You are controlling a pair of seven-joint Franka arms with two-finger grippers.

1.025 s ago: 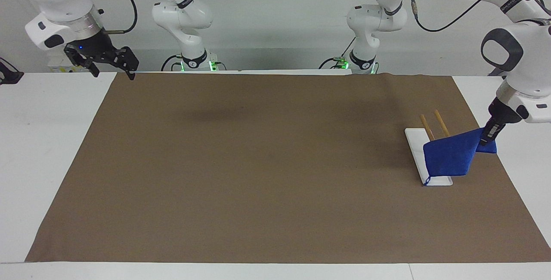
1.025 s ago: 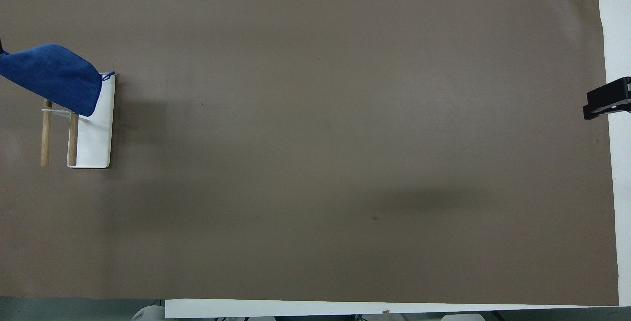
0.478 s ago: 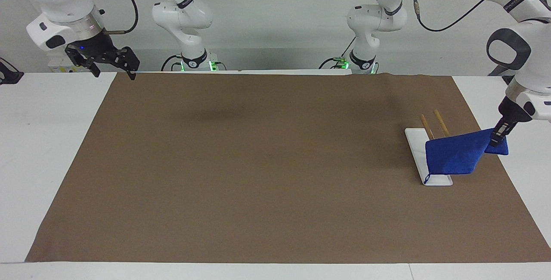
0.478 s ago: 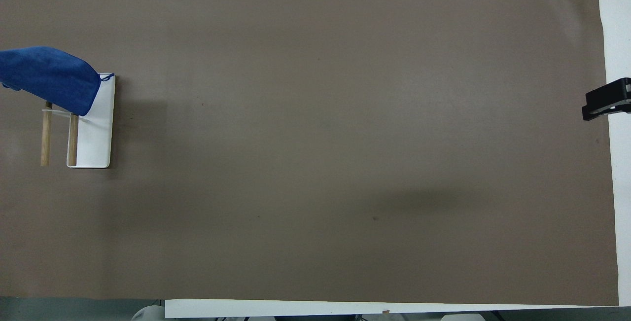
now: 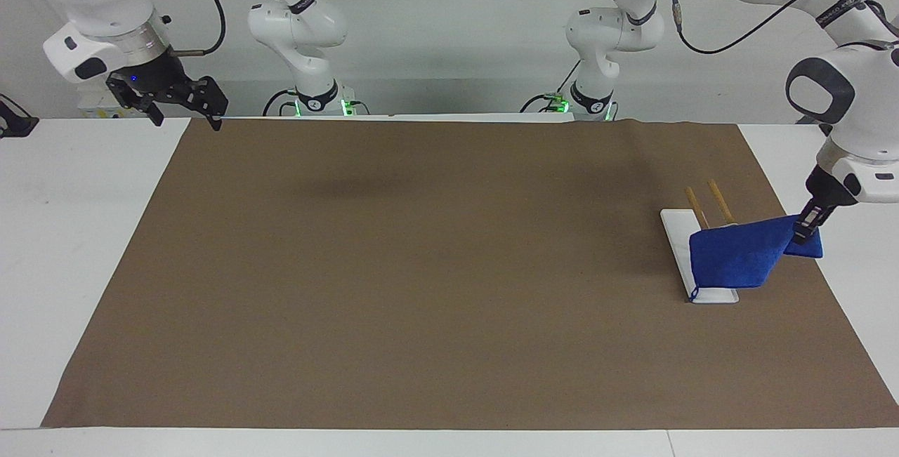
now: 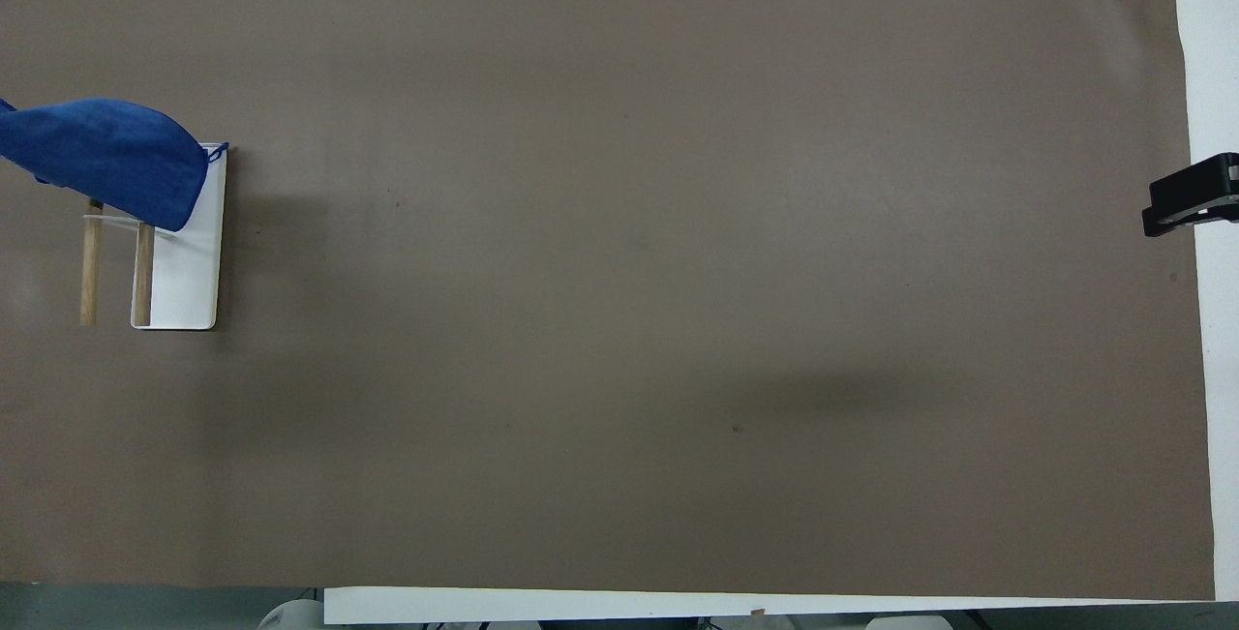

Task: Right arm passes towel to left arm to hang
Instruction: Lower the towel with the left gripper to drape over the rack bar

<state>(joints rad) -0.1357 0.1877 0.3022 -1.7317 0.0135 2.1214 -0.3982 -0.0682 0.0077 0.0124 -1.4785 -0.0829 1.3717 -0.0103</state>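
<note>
The blue towel (image 6: 21,138) should stay in my left gripper until its middle lies straighter across the wooden rods, because it still runs over them at a slant. I should move the gripper about 7 cm back, toward my base, and lower it about 4 cm first, then let go of the towel.
The blue towel (image 5: 737,257) (image 6: 106,156) lies draped over the rack's two wooden rods (image 5: 720,201) (image 6: 90,272), sagging down onto the rack's white base (image 5: 678,236) (image 6: 189,272). My left gripper (image 5: 801,234) is shut on the towel's upper corner, just past the rack toward the left arm's end of the table. A small loop at the towel's low corner touches the base. My right gripper (image 5: 184,120) (image 6: 1195,195), blue light showing, waits open and empty above the mat's corner at the right arm's end.
A brown mat (image 5: 421,267) (image 6: 619,320) covers most of the white table (image 5: 70,232). A small black object (image 5: 14,123) sits at the table's edge near the right arm.
My left gripper carried the towel's corner outward toward the table's end, then came back a little and lower. The towel stays draped over the rods. The right arm has barely moved.
</note>
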